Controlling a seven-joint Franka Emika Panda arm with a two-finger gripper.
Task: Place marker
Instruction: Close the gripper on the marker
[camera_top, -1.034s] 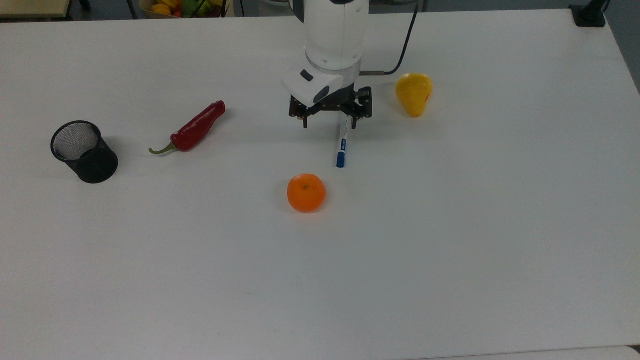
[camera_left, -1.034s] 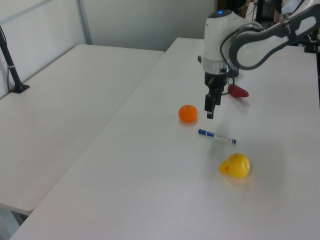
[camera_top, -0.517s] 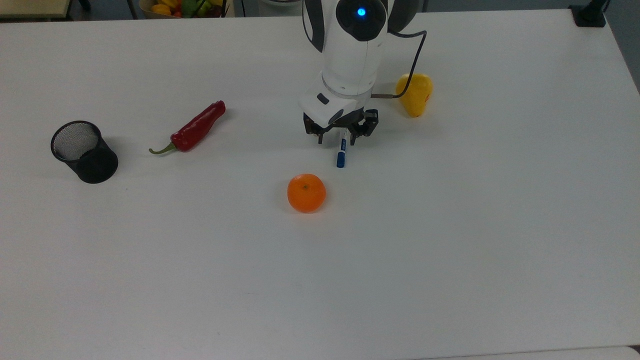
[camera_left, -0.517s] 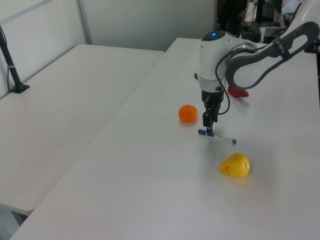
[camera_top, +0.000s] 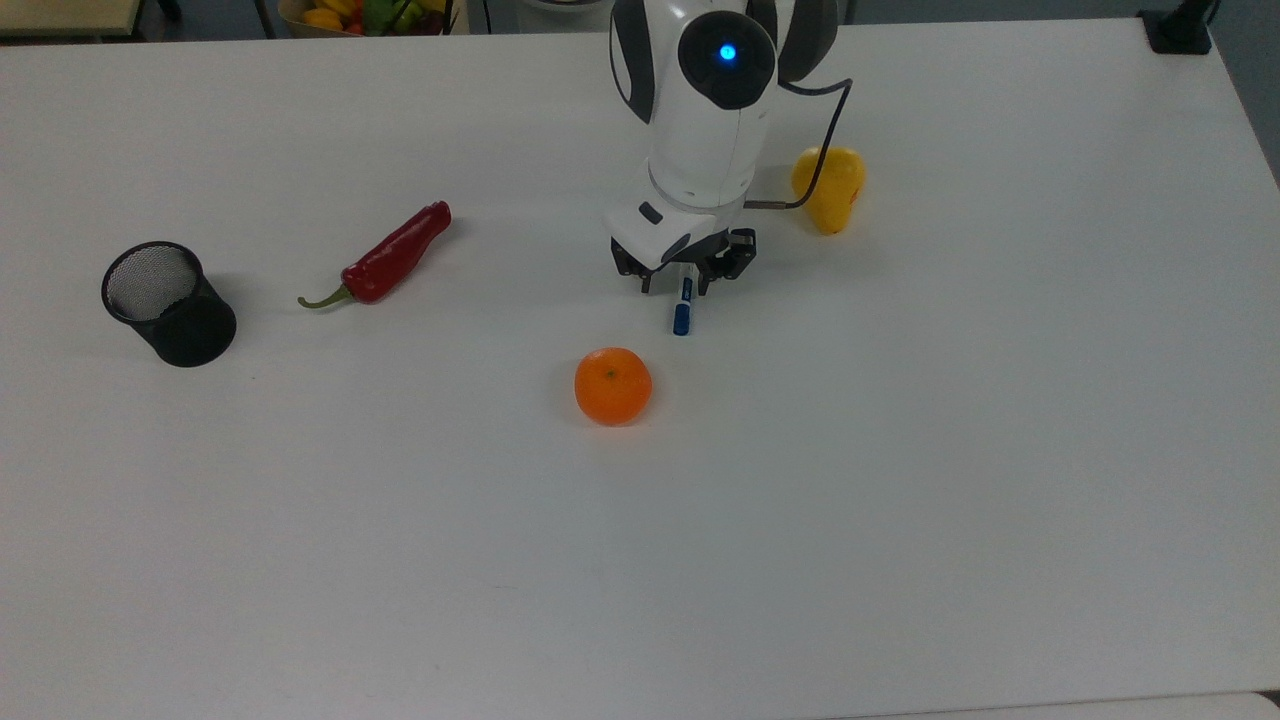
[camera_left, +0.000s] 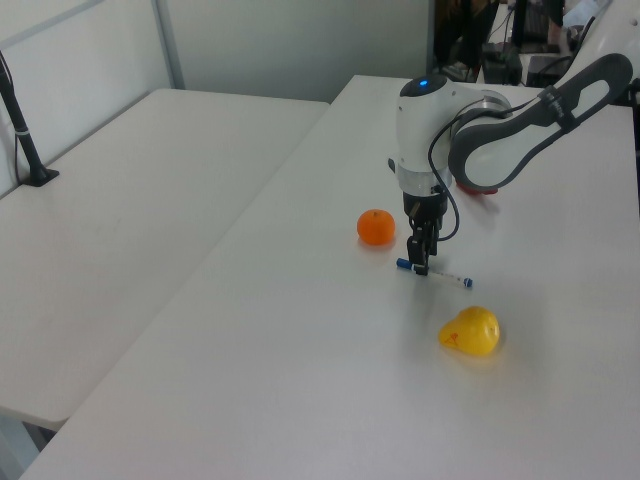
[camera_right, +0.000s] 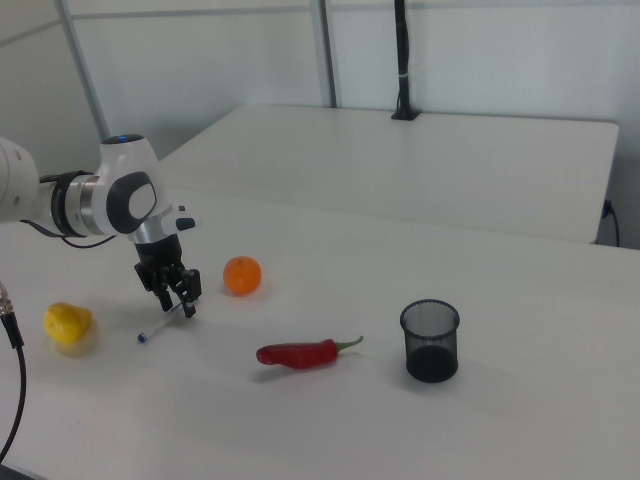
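Note:
The marker needs to be placed upright in a holder. My gripper will next grab the marker by its white body (camera_left: 436, 274), next to the blue cap.
The marker (camera_top: 682, 316) is a slim white pen with a blue cap, lying flat on the white table (camera_top: 900, 450). It also shows in the left view (camera_left: 451, 278) and in the right view (camera_right: 153, 330). My gripper (camera_top: 677, 288) is down low over its middle, pointing straight down, with the arm above hiding the marker's far half in the top view. The fingers stand open, one on each side of the marker's barrel. In the left view the gripper (camera_left: 421, 267) reaches the marker near its blue-capped end.
An orange (camera_top: 612, 385) lies just in front of the marker in the top view. A yellow pear (camera_top: 828, 188) sits to the top view's right of the arm. A red chili (camera_top: 392, 255) and a black mesh cup (camera_top: 168, 303) stand at the top view's left.
The gripper has come down and forward over the marker, from beside its hidden end to straddling its middle. The marker and the other things have not moved.

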